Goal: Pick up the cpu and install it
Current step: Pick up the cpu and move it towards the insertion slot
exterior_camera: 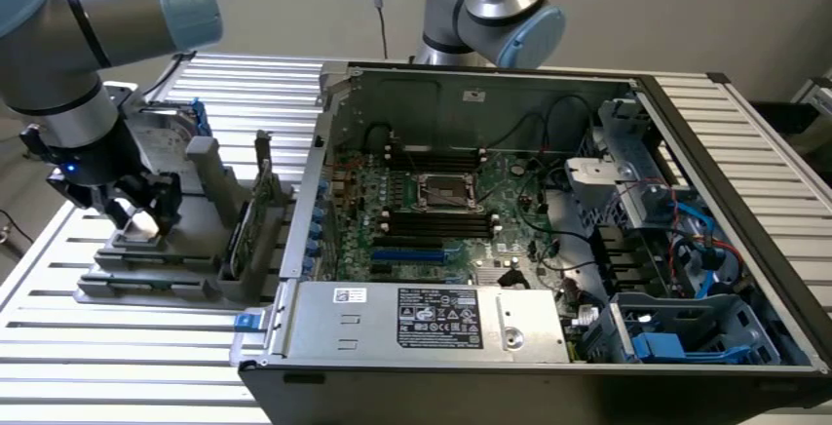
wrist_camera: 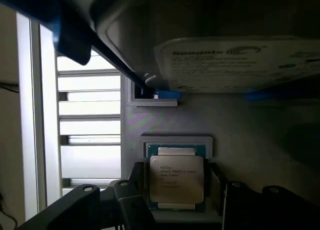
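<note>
The holder's raised rim wraps the far end of the cpu [wrist_camera: 176,174]. My gripper will grab the cpu by its opposite open side edges next.
The cpu [wrist_camera: 176,174] is a small square chip with a shiny metal top and printed text, lying flat in a recess of a grey holder [wrist_camera: 250,135]. My gripper [wrist_camera: 179,190] is open and hangs low over it, with one black finger [wrist_camera: 137,190] on each side of the chip and a small gap to each edge. In the exterior view my gripper [exterior_camera: 140,212] is over the grey holder [exterior_camera: 156,269] at that view's left. The dark metal-framed socket [exterior_camera: 446,191] sits in the middle of the motherboard inside the open computer case [exterior_camera: 728,201].
A hard drive with a white label [wrist_camera: 240,64] and blue frame stands in the holder just beyond the chip. Upright grey fixture plates [exterior_camera: 253,220] rise between the holder and the case. The base of my robot arm [exterior_camera: 501,16] stands behind the case. The table top is slatted metal [exterior_camera: 131,367].
</note>
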Controlling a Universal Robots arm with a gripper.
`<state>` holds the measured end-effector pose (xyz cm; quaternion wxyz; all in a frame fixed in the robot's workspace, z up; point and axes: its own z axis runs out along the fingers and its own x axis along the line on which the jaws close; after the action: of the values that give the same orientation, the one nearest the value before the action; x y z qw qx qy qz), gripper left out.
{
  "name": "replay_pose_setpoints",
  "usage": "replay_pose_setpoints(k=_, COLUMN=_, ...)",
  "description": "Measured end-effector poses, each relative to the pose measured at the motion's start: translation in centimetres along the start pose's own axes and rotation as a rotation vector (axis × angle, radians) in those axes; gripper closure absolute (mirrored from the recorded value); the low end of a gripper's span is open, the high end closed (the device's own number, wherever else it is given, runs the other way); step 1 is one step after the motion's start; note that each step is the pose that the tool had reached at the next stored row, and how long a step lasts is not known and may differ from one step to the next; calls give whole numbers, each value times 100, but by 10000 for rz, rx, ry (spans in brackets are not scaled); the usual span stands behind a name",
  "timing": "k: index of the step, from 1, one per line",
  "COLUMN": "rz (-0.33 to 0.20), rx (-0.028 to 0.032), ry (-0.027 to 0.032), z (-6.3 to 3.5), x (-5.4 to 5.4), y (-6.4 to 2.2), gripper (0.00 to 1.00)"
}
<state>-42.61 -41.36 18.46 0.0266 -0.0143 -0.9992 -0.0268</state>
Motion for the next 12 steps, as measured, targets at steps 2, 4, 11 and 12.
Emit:
replay_pose_setpoints(k=2, rz=-117, rx=15, ry=7, z=0, x=1, y=0, gripper=38)
replay_pose_setpoints(k=4, rz=-130, rx=17, ry=8, z=0, x=1, y=0, gripper=38)
replay_pose_setpoints(k=11, rz=-146, rx=18, ry=9, z=1, x=1, y=0, gripper=40)
replay_pose_setpoints(k=12, rz=-148, rx=18, ry=9, z=1, x=1, y=0, gripper=40)
